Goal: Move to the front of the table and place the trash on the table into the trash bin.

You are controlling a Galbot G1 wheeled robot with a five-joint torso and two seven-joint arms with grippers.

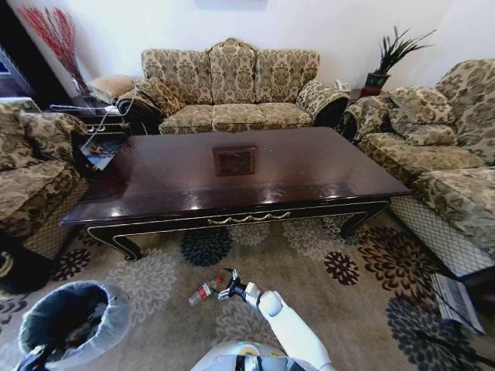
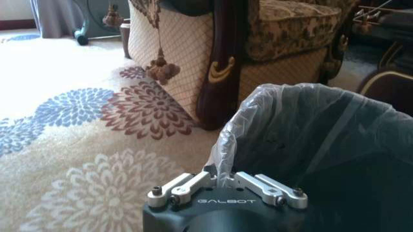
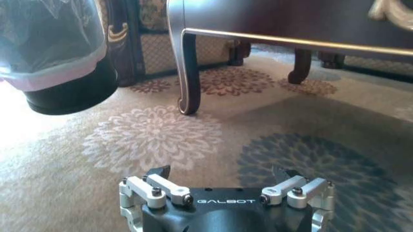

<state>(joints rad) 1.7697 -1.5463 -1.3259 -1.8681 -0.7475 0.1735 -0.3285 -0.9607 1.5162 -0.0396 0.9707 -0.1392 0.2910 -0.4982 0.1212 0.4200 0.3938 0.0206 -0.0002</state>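
Note:
I will reach the clear plastic bottle with my right gripper and grip it by its cap end (image 1: 218,280), so I can drop it into the trash bin (image 1: 73,321).
The dark glossy table (image 1: 309,166) stretches across the head view with a square inlay at its centre. A clear plastic bottle with a red label (image 1: 202,292) is over the carpet in front of it. Just right of the bottle, my right gripper (image 1: 229,292) (image 3: 221,171) is open with nothing between its fingers. The trash bin (image 1: 73,321) (image 3: 58,58), dark with a whitish bag liner, is at the lower left. My left gripper (image 1: 35,357) (image 2: 221,181) is shut on the folded bag at the trash bin's rim (image 2: 310,125).
Patterned sofas (image 1: 232,85) ring the table on three sides, with an armchair (image 2: 271,43) close behind the bin. A curved table leg (image 3: 187,72) stands ahead of my right gripper. Flowered carpet (image 1: 348,270) lies open in front of the table.

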